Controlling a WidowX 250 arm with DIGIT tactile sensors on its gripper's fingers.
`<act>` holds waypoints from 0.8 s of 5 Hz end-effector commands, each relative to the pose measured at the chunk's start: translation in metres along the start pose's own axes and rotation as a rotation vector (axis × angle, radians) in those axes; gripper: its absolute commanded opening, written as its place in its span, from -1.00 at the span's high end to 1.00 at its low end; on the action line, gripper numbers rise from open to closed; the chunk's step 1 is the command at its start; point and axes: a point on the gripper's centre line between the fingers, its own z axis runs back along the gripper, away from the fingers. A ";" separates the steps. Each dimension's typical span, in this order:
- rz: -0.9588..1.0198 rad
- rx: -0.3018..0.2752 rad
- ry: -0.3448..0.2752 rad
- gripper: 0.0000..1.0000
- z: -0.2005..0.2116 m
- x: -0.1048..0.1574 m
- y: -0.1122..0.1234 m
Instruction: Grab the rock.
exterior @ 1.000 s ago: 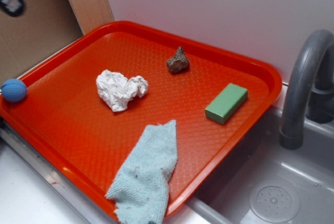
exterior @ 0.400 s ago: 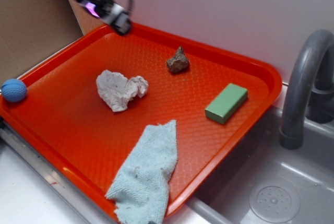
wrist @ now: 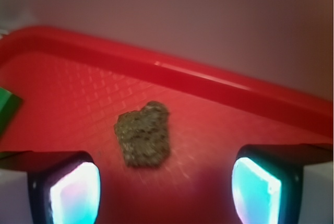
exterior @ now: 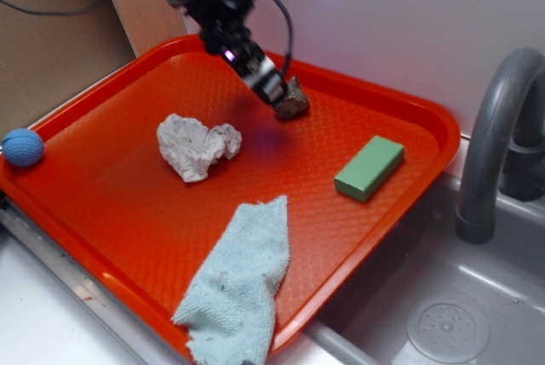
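My fingers stop short of the rock (exterior: 294, 103), so it is too early to close on it. My gripper should move down about 4 cm and about 3 cm across toward it first.
The rock (exterior: 294, 103) is a small, jagged, dark brown-grey stone lying on the far part of the orange tray (exterior: 128, 169). In the wrist view the rock (wrist: 143, 135) lies just ahead of my fingers, slightly left of the middle of the gap. My gripper (exterior: 271, 86) hangs right beside the rock on its left, close above the tray. It is open and empty, with both glowing pads (wrist: 75, 192) spread wide apart.
A crumpled white paper wad (exterior: 196, 145) lies mid-tray, a green block (exterior: 369, 167) at the right, a light blue cloth (exterior: 238, 284) over the near rim. A blue ball (exterior: 23, 147) sits at the tray's left edge. A grey sink and faucet (exterior: 494, 135) stand right; a wall rises behind.
The arm has swung in from the upper left, across the tray's far side, down to the rock. The objects on the tray have not moved.
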 end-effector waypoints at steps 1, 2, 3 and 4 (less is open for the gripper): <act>-0.019 -0.036 -0.016 -1.00 -0.019 0.016 -0.012; -0.014 -0.038 -0.002 -1.00 -0.030 0.019 -0.016; -0.016 -0.017 0.013 -1.00 -0.034 0.021 -0.018; -0.015 -0.006 0.024 0.86 -0.034 0.019 -0.017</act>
